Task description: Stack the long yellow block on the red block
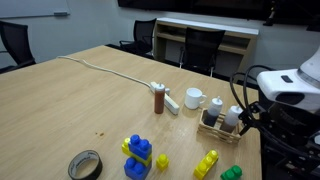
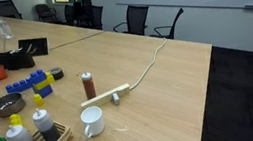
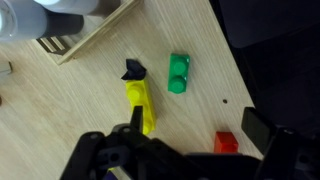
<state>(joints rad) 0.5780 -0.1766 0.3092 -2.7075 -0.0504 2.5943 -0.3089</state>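
Observation:
My gripper grips the long yellow block by its long sides next, which leaves the yellow block's bottom to stack on the red block (image 3: 226, 143).
In the wrist view the long yellow block (image 3: 140, 105) lies flat on the wooden table, with a small dark piece (image 3: 133, 70) at its far end. The red block (image 3: 226, 143) lies on the table to its right, low in the frame. My gripper (image 3: 197, 135) is open and empty above the table. One finger is over the near end of the yellow block, and the other is just right of the red block. In an exterior view the yellow block (image 1: 207, 163) lies near the table's front edge, and the arm (image 1: 285, 95) stands at the right.
A green block (image 3: 179, 72) lies just right of the yellow block. A wooden tray with bottles (image 1: 225, 120), a white mug (image 1: 194, 98), a brown bottle (image 1: 159, 100) and a power strip (image 1: 168, 99) stand behind. A blue and yellow brick stack (image 1: 138, 157) and a tape roll (image 1: 86, 165) lie to the left.

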